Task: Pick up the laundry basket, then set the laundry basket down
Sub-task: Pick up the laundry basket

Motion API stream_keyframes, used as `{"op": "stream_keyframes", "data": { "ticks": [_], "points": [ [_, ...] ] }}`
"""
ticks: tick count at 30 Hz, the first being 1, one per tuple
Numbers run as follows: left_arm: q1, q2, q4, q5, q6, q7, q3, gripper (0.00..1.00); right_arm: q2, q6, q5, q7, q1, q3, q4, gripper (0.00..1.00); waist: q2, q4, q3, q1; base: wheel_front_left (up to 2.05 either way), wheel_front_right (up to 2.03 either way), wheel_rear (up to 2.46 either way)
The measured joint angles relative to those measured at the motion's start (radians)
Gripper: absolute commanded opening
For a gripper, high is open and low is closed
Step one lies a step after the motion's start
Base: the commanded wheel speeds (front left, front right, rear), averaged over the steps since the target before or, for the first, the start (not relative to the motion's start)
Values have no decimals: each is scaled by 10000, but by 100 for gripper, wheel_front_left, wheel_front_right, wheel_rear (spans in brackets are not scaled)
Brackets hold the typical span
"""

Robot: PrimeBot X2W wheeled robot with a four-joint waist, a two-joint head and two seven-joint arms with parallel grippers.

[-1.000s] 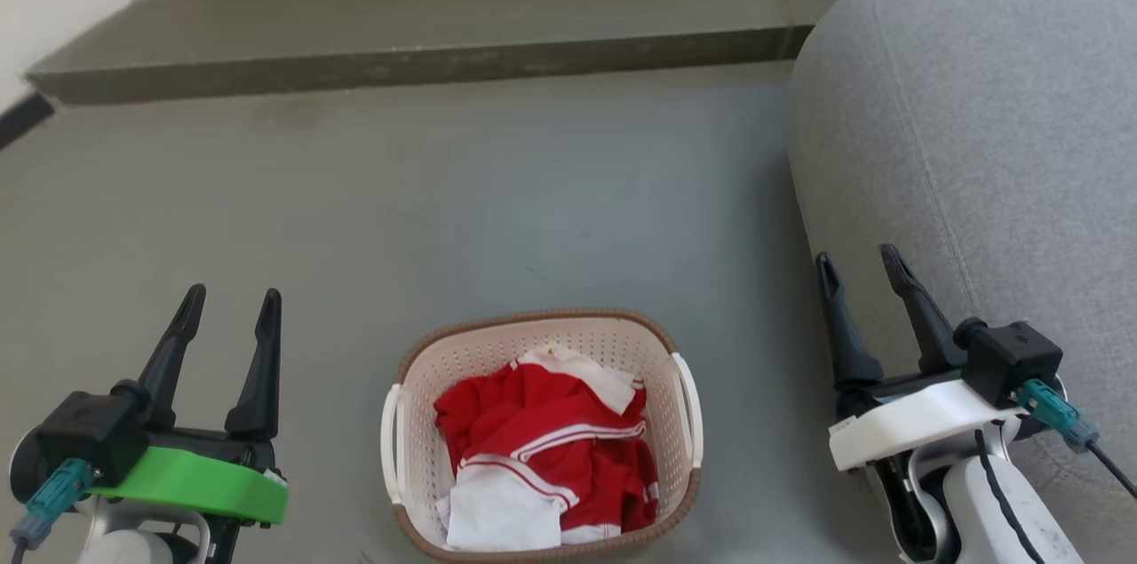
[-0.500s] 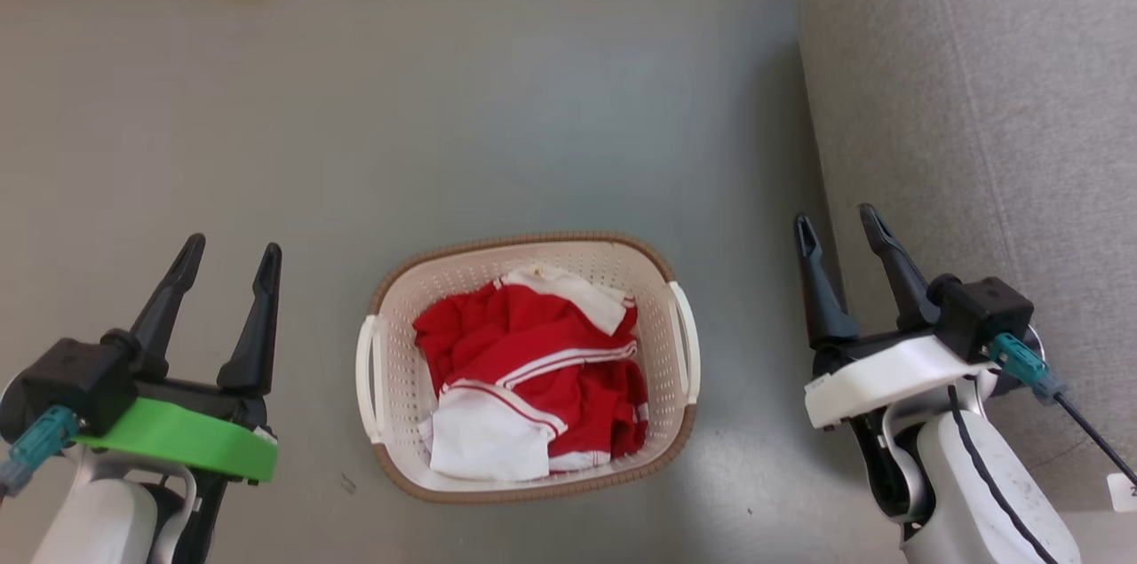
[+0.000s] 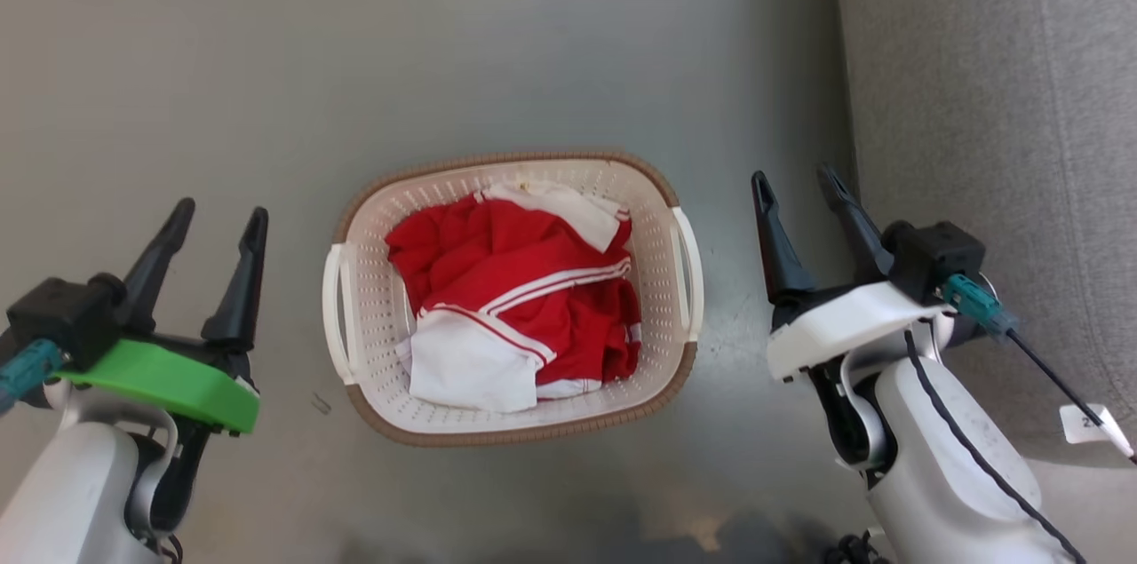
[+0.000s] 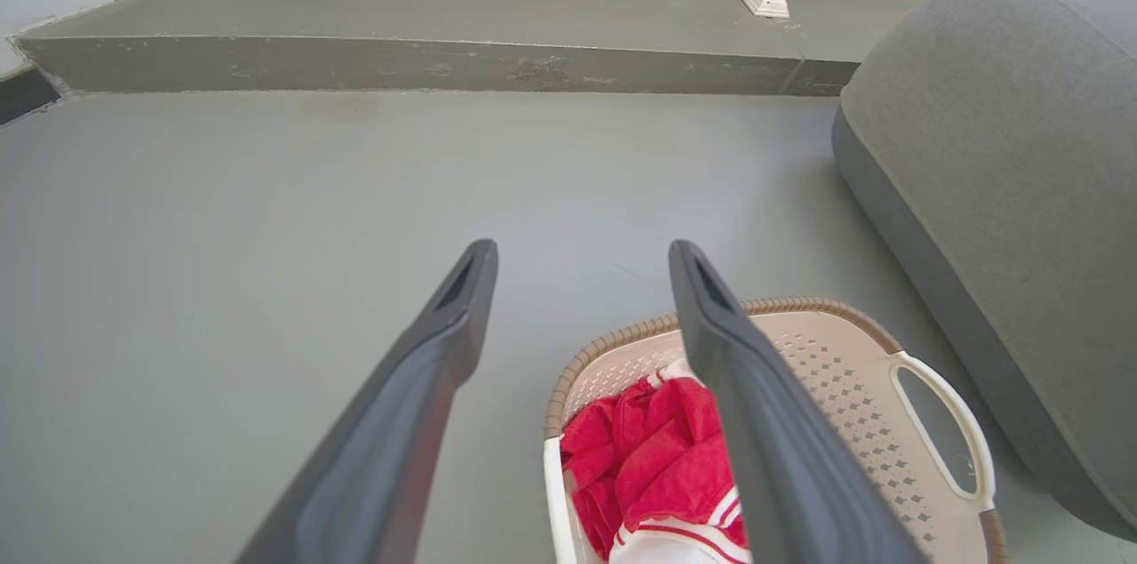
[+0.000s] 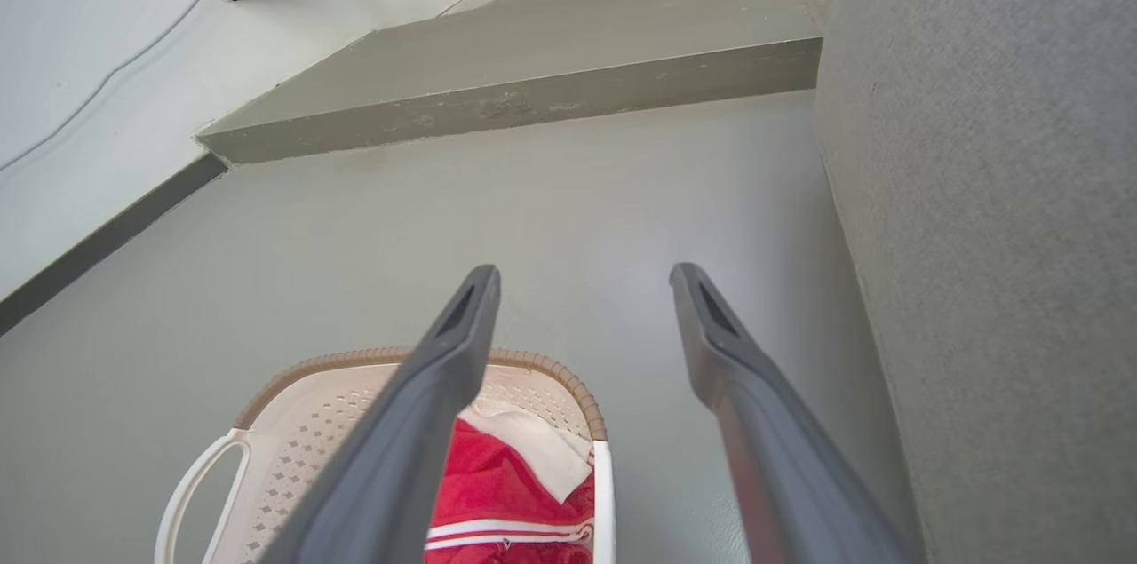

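The basket's body (image 3: 517, 297) is much wider than my open fingers, so I should grab the laundry basket by its slim white handle (image 3: 335, 313) next with my left gripper.
The laundry basket (image 3: 655, 222) stands on the grey floor in the middle of the head view, cream-white and perforated, with a brown rim and a white handle on each side. Red-and-white clothes (image 3: 515, 293) lie crumpled inside it. My left gripper (image 3: 220, 218) hangs open to the left of the basket, apart from its left handle (image 3: 332, 311). On the other side my right gripper (image 3: 796, 180) is open too, just clear of the right handle (image 3: 691, 273). Both wrist views look over the basket (image 4: 853, 386) (image 5: 311, 422) between open fingers, with nothing held.
A big grey cushioned seat (image 3: 995, 102) fills the right side, close behind my right gripper. Further ahead a low concrete step (image 4: 426, 71) crosses the floor, with a white post foot (image 4: 766, 0) and a cable on it. A white wall (image 5: 98, 58) runs along the left.
The head camera has tilted down, so the step left the picture and the basket sits higher in it. Both grippers stay open beside the basket; the right one appears closer to its handle.
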Motion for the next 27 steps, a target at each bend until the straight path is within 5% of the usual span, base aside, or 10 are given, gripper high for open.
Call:
{"op": "stream_keyframes", "data": {
  "ticks": [27],
  "points": [
    [-2704,447,3028,-1860,0,374,-2619,100,-96,-374,2094,-15,-2815,2548,3614,100,0,-170,3050,-1,0,0,0]
  ]
}}
